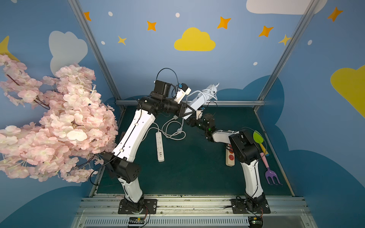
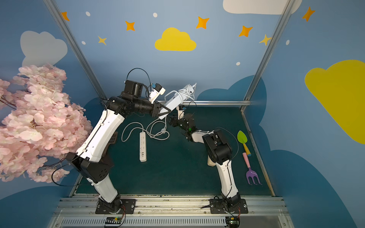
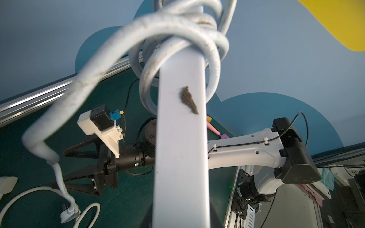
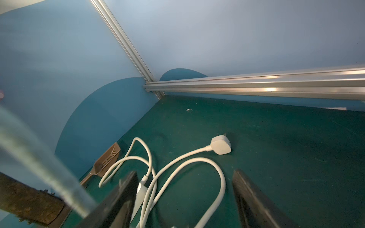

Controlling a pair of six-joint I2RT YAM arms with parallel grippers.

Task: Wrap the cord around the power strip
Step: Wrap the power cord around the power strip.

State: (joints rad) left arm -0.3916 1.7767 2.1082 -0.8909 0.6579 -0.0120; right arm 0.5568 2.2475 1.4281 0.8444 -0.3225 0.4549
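The cord's loose hanging end should be grabbed next by my right gripper, close to its plug. This leaves slack free to wrap around the power strip.
A white power strip [image 1: 198,100] [image 2: 173,101] [image 3: 181,138] is held up off the table, slanting up toward the back wall. My left gripper [image 1: 187,112] [image 2: 163,113] is shut on its lower end. The white cord [image 1: 209,92] [image 3: 177,25] is coiled in several turns round the upper end. A loose tail loops out and hangs down to its plug [image 3: 69,214]. My right gripper [image 1: 190,122] [image 3: 59,168] [image 4: 184,175] sits below the strip, just above the table. It is open with nothing between its fingers.
A second white power strip [image 1: 160,147] [image 2: 143,146] lies on the green table with its cord and plug [image 4: 221,147] spread out. A beige strip [image 1: 230,158] lies under the right arm. Toy shovel [image 1: 258,138] and fork [image 1: 271,175] lie right, a brown scoop [image 4: 107,161] left.
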